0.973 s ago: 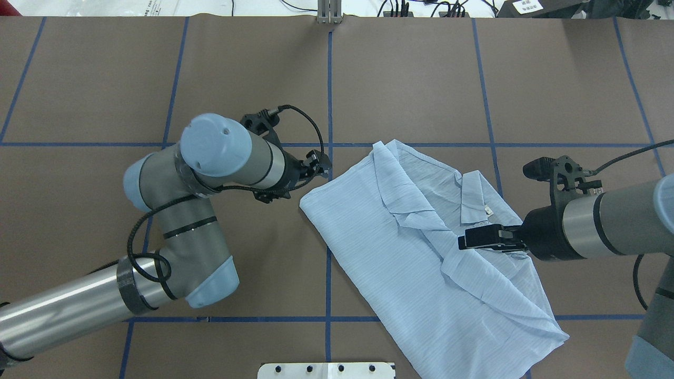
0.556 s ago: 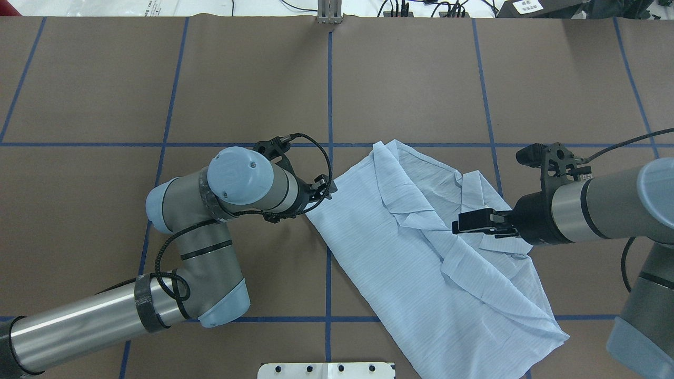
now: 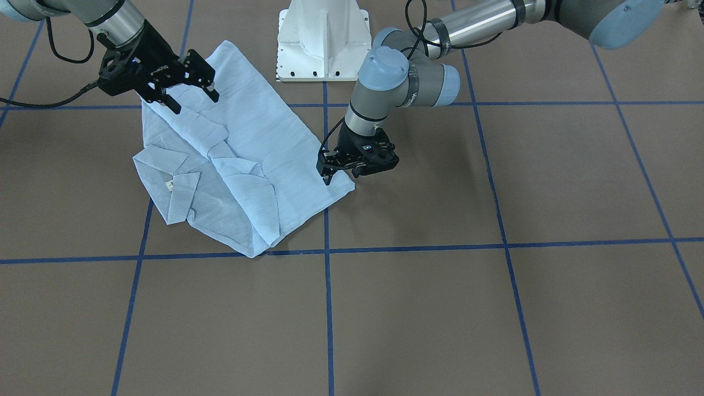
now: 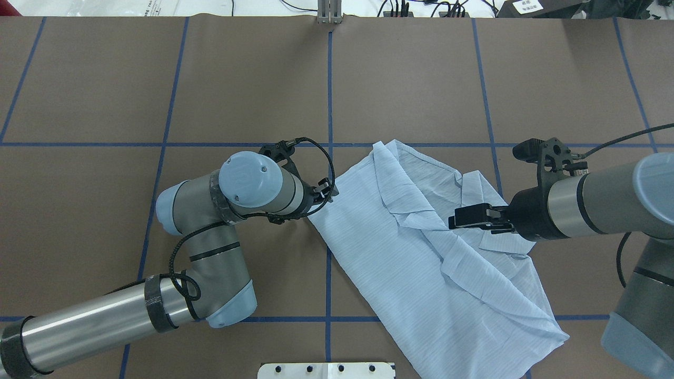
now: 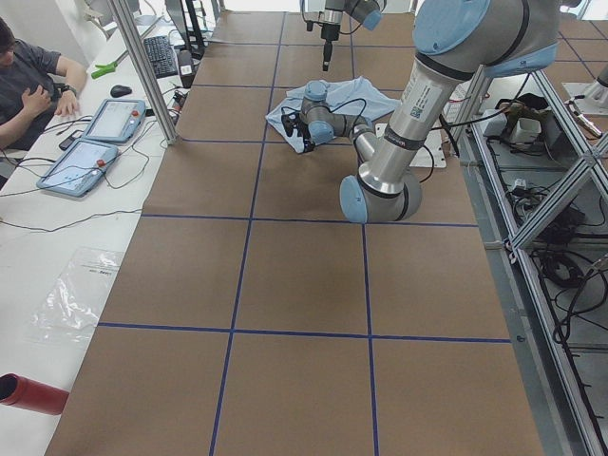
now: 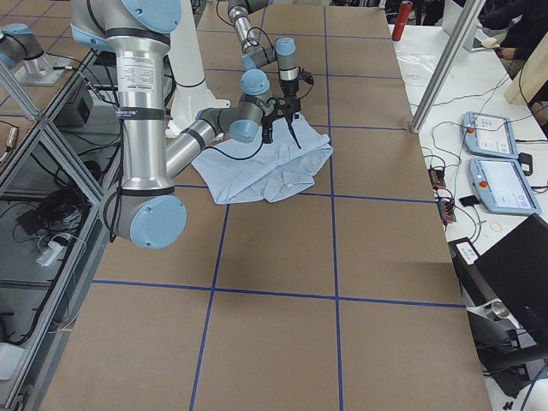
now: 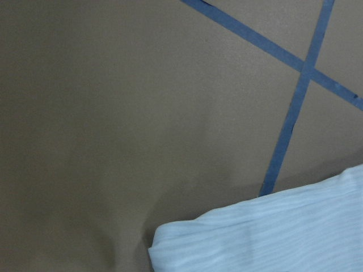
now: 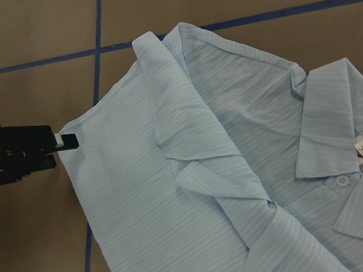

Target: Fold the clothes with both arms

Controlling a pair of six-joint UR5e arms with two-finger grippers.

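Note:
I should next grab the shirt's hem corner (image 3: 344, 184) with my left gripper to straighten the light-blue shirt (image 3: 257, 165) for folding.
The light-blue striped shirt (image 4: 400, 252) lies partly folded on the brown table, collar (image 4: 474, 197) toward the right arm; it also shows in the front view (image 3: 242, 159). My left gripper (image 4: 326, 192) is low at the shirt's left corner, and in the front view (image 3: 339, 177) its fingers stand apart over that corner. My right gripper (image 4: 453, 221) hovers above the shirt's middle near the collar; in the front view (image 3: 195, 99) it is open and empty. The left wrist view shows only the shirt's corner (image 7: 272, 238). The right wrist view shows the folded front (image 8: 170, 187).
The white pedestal base (image 4: 326, 370) stands at the near table edge beside the shirt's hem. Blue tape lines (image 4: 329, 105) grid the brown table. An operator (image 5: 28, 76) and tablets (image 5: 90, 142) are at a side bench beyond the far edge.
My left arm has swung right and brought its gripper down to the shirt's left corner. My right gripper has moved slightly left and farther over the shirt. The shirt has barely shifted.

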